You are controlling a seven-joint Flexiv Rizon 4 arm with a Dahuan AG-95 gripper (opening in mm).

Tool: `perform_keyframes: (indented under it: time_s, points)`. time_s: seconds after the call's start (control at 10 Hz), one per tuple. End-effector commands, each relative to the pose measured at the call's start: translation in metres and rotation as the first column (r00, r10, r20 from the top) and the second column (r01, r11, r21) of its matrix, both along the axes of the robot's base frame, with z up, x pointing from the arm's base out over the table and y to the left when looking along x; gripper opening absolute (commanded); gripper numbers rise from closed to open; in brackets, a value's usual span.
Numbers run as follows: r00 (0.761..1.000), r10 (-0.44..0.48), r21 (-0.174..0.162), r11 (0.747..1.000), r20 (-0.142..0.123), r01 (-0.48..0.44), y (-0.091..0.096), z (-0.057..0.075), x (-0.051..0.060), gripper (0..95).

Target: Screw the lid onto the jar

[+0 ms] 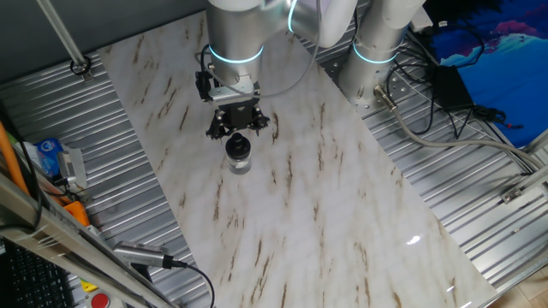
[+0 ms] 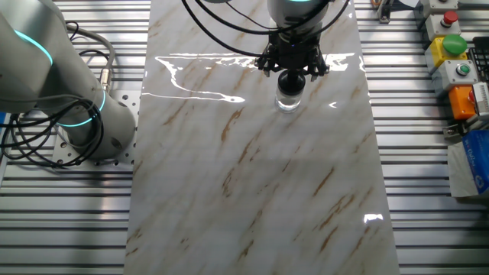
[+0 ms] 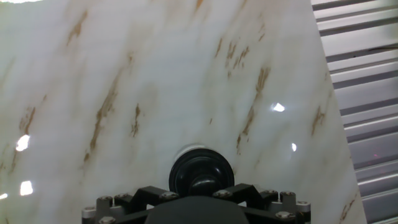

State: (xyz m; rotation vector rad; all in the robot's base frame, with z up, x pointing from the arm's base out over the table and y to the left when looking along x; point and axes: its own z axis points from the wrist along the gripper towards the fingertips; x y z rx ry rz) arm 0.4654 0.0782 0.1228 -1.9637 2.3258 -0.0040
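The gripper grabs the black lid by its narrow raised knob [image 1: 237,137] next, since the lid spreads wide and round at its rim [image 1: 239,154].
The jar [image 1: 240,162] is small, clear glass, and stands upright on the marble tabletop [image 1: 291,197]. The black lid [image 1: 237,145] rests on top of the jar, and its raised knob [image 3: 202,182] shows in the hand view. My gripper [image 1: 238,128] hangs directly over the lid with its black finger links splayed to both sides, open, and nothing between them. From the other side, the gripper [image 2: 291,67] sits just above the lid [image 2: 291,80] and jar [image 2: 289,100]. In the hand view the gripper body hides the lid's near edge and the jar's glass.
Ribbed metal decking [image 1: 445,162] borders the marble slab on both long sides. My own arm's base [image 2: 76,114] with cables stands left of the slab. A button box [image 2: 454,53] and small items lie on the right decking.
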Motion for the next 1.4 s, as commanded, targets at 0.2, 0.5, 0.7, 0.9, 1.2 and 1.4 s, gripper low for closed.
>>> perform_keyframes:
  time_s: [0.2,0.5,0.7,0.9,1.2,1.4]
  points:
    - [1.000,-0.002,0.000,1.000,-0.001,0.002,0.001,-0.003,0.001,95.0]
    - [1.000,-0.003,-0.002,1.000,-0.005,0.003,0.002,-0.008,0.003,95.0]
    - [1.000,-0.005,-0.005,1.000,-0.009,0.005,0.003,-0.010,0.004,95.0]
    - [1.000,-0.003,-0.006,1.000,-0.011,0.003,0.004,-0.012,0.005,95.0]
    - [1.000,-0.006,-0.006,1.000,-0.016,0.006,0.005,-0.015,0.006,95.0]
    - [1.000,-0.007,-0.004,1.000,-0.024,0.007,0.005,-0.017,0.007,95.0]
